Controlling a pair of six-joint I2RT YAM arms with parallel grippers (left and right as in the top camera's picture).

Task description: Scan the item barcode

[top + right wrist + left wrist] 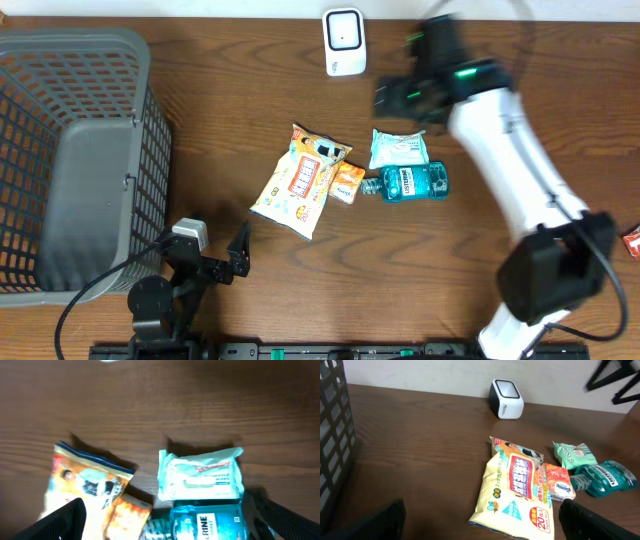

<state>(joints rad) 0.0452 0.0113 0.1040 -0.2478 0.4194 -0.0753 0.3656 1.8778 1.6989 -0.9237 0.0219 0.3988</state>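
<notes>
My right gripper is going to grab the pack's end nearest the orange packet next, which leaves the pack's broad sides uncovered. It can then scan the barcode on the mint-green wipes pack (399,148).
The white barcode scanner (343,40) stands upright at the table's far edge, also the scanner (506,398) in the left wrist view. Four items lie mid-table: a yellow wipes pack (300,183), a small orange packet (347,183), a mint-green wipes pack (399,148) and a blue mouthwash bottle (410,183). My right gripper (398,95) hovers open above them, just behind the green pack (200,474), with the bottle (207,522) between its fingers in its wrist view and nothing held. My left gripper (235,262) rests open near the front edge, facing the yellow pack (517,492).
A large grey mesh basket (70,150) fills the left side of the table. A small red object (632,240) sits at the right edge. The right arm's white body (510,170) stretches over the table's right half.
</notes>
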